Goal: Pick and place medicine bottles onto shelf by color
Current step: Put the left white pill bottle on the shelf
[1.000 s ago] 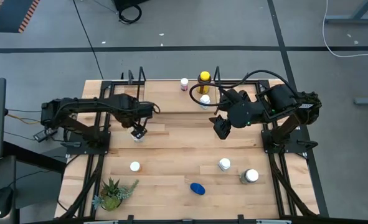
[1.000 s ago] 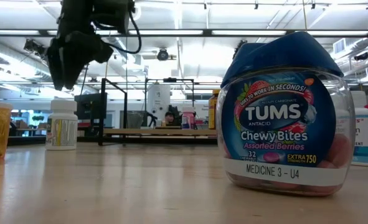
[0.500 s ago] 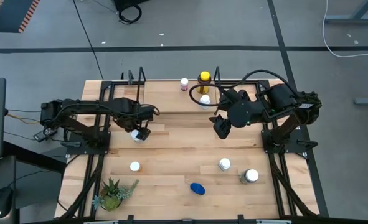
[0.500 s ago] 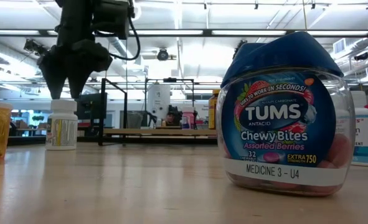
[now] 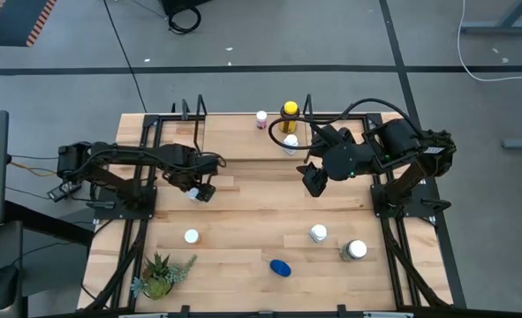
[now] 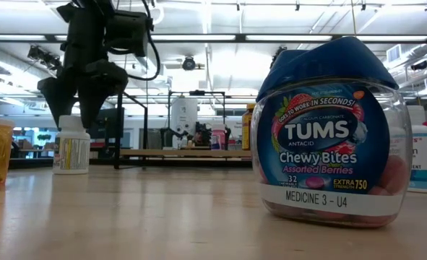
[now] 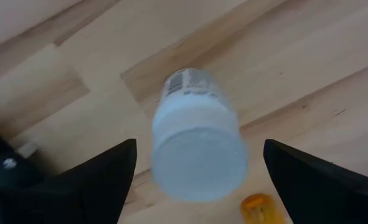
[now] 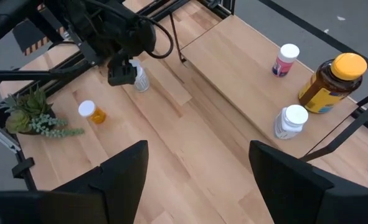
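Observation:
The robot's left gripper will next grab the white bottle by its white cap [image 7: 199, 160], so that the bottle can be sorted onto the shelf by color.
A white bottle with a white cap [image 5: 193, 194] stands upright on the table at the left. It also shows in the low view [image 6: 72, 148] and the left wrist view [image 7: 199, 155]. My left gripper [image 5: 199, 186] [image 7: 199, 148] [image 6: 74, 110] is open just above it and points down. Its fingers stand either side of the cap with a gap on both sides. My right gripper [image 5: 313, 181] [image 8: 197, 149] is open and empty over the table's middle right. The light-wood shelf [image 5: 234, 132] at the far edge carries a pink-labelled bottle [image 5: 261, 117], a yellow-capped amber one [image 5: 289, 113] and a white one [image 5: 290, 141].
On the table's near half stand an amber bottle with a white cap [image 5: 191, 237], a white bottle [image 5: 318, 233], a clear-greyish bottle [image 5: 353, 250] and a blue Tums bottle [image 5: 280, 267] [image 6: 332, 130]. A potted green plant [image 5: 159, 276] stands at the near left corner.
My left gripper has come down toward the white bottle and turned, so that its fingers now point down around the cap. The bottle has stayed where it was.

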Robot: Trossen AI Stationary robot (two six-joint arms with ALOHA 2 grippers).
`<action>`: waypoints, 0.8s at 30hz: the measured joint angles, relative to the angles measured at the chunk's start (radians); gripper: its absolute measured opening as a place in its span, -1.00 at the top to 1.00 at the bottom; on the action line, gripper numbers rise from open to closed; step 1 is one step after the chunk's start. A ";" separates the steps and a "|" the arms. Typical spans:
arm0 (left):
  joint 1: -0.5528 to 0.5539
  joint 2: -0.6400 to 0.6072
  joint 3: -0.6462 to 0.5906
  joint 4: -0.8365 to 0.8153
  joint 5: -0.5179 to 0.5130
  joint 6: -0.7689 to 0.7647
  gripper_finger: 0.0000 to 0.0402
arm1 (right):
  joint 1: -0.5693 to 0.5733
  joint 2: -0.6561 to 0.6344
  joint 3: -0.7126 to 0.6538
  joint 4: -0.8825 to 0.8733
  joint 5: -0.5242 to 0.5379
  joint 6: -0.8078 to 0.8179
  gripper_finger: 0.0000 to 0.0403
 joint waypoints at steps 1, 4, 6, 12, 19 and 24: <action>0.000 0.000 0.000 0.007 -0.001 0.000 -0.77 | 0.000 0.000 0.000 0.000 0.000 0.000 -0.41; 0.000 0.000 0.000 0.023 -0.015 0.000 -0.77 | 0.000 0.000 0.000 0.000 0.000 0.001 -0.41; 0.000 0.000 0.000 0.022 -0.019 0.000 -0.77 | 0.000 0.000 0.000 0.000 0.000 0.001 -0.41; 0.000 0.000 0.000 0.021 -0.021 -0.011 -0.68 | 0.000 0.000 0.000 0.000 0.000 0.001 -0.41; 0.000 0.000 0.000 0.020 -0.021 -0.014 -0.29 | 0.000 0.000 0.000 0.000 0.003 0.001 -0.41; 0.000 0.000 0.001 0.013 -0.012 -0.026 -0.01 | 0.000 0.000 0.000 0.000 0.003 0.001 -0.41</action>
